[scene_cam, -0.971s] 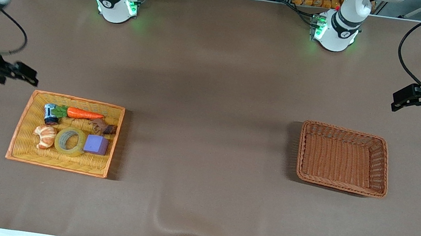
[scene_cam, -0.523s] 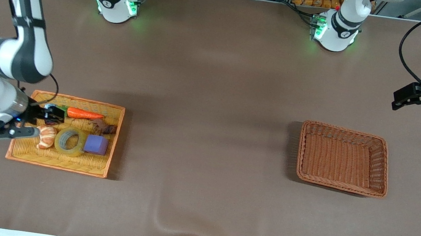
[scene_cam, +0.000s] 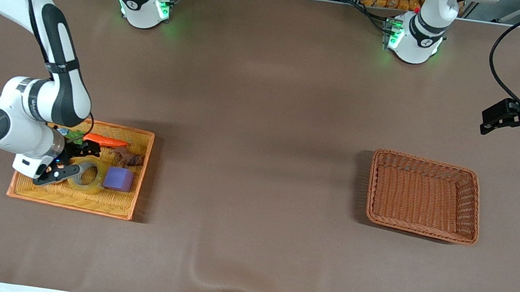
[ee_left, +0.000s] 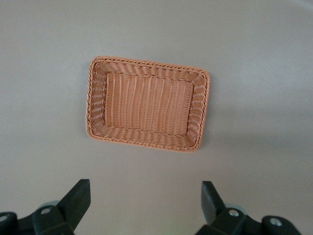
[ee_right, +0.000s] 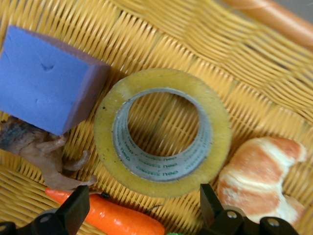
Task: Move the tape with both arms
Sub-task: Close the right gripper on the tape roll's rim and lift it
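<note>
The right gripper's fingers are above the tape's edge (scene_cam: pixel 93 162), near the carrot (scene_cam: pixel 105 141), but not yet on either side of its rim, so that gripper should move down about 2 cm and about 2 cm across to straddle the rim before closing.
The tape (scene_cam: pixel 92 187), a yellowish ring with a wide hollow centre, lies flat in the yellow wicker tray (scene_cam: pixel 78 207) beside a purple cube (scene_cam: pixel 119 178). My right gripper (scene_cam: pixel 77 161) hangs open just above the tray, over the edge of the tape that faces the carrot (scene_cam: pixel 105 141). In the right wrist view the tape (ee_right: pixel 161 183) fills the middle, and the open gripper (ee_right: pixel 144 203) has one finger by the carrot (ee_right: pixel 117 215) and one by the croissant (ee_right: pixel 261 171). My left gripper (scene_cam: pixel 498 116) waits open and empty in the air at the left arm's end of the table.
The tray also holds a brown figure (ee_right: pixel 44 152) and the purple cube (ee_right: pixel 44 93) close to the tape. An empty brown wicker basket (scene_cam: pixel 428 161) stands toward the left arm's end and also shows in the left wrist view (ee_left: pixel 146 64), past the open left gripper (ee_left: pixel 145 196).
My right arm has swung in from the table's edge and come down over the yellow tray, its open gripper now just above the tape. The left gripper has shifted slightly.
</note>
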Available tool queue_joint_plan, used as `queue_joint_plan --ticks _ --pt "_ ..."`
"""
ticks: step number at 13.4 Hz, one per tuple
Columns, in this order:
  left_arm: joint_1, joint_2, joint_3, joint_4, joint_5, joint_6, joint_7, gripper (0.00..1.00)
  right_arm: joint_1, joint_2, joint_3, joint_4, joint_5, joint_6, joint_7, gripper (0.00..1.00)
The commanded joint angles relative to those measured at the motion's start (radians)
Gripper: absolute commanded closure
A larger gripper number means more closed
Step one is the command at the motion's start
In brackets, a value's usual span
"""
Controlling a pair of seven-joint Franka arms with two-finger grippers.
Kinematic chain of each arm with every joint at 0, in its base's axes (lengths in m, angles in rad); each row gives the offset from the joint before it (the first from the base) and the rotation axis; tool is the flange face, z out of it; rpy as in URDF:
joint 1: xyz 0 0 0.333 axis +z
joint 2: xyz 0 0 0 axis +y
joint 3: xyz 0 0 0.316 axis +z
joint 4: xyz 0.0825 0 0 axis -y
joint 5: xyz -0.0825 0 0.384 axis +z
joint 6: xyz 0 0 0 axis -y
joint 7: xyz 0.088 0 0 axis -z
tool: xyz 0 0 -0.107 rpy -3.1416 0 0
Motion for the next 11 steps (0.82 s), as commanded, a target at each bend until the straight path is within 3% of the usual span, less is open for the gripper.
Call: queue_joint_plan --ticks 1,2,4,6,7,8,9,11 --pt "-0.002 0.008 -0.002 0.02 0.02 -0.016 -0.019 0.0 0.033 0.011 0.003 0.006 0.014 0.007 -0.077 0.0" --pt "-0.002 0.008 -0.002 0.02 0.02 -0.016 -0.022 0.0 0.038 0.019 0.003 0.007 0.014 0.021 -0.084 0.02" --pt "-0.002 0.008 -0.002 0.02 0.022 -0.016 -0.023 0.0 0.035 0.033 0.003 0.007 0.014 0.035 -0.084 0.16" --pt "-0.001 0.008 -0.002 0.014 0.022 -0.016 -0.022 0.0 0.029 0.051 0.003 0.006 0.014 0.059 -0.087 0.36" --pt "-0.002 0.008 -0.002 0.012 0.022 -0.016 -0.023 0.0 0.027 0.059 0.003 0.006 0.014 0.069 -0.099 0.49" --pt "-0.002 0.01 -0.002 0.012 0.022 -0.016 -0.025 0.0 0.032 0.061 0.003 0.007 0.015 0.064 -0.102 0.91" --pt "-0.002 0.01 -0.002 0.012 0.022 -0.016 -0.029 0.0 0.038 0.056 0.002 0.01 0.015 0.055 -0.093 1.0" --pt "-0.002 0.011 -0.009 0.011 0.022 -0.016 -0.045 0.0 0.03 0.026 0.003 0.013 0.015 0.017 -0.091 1.0"
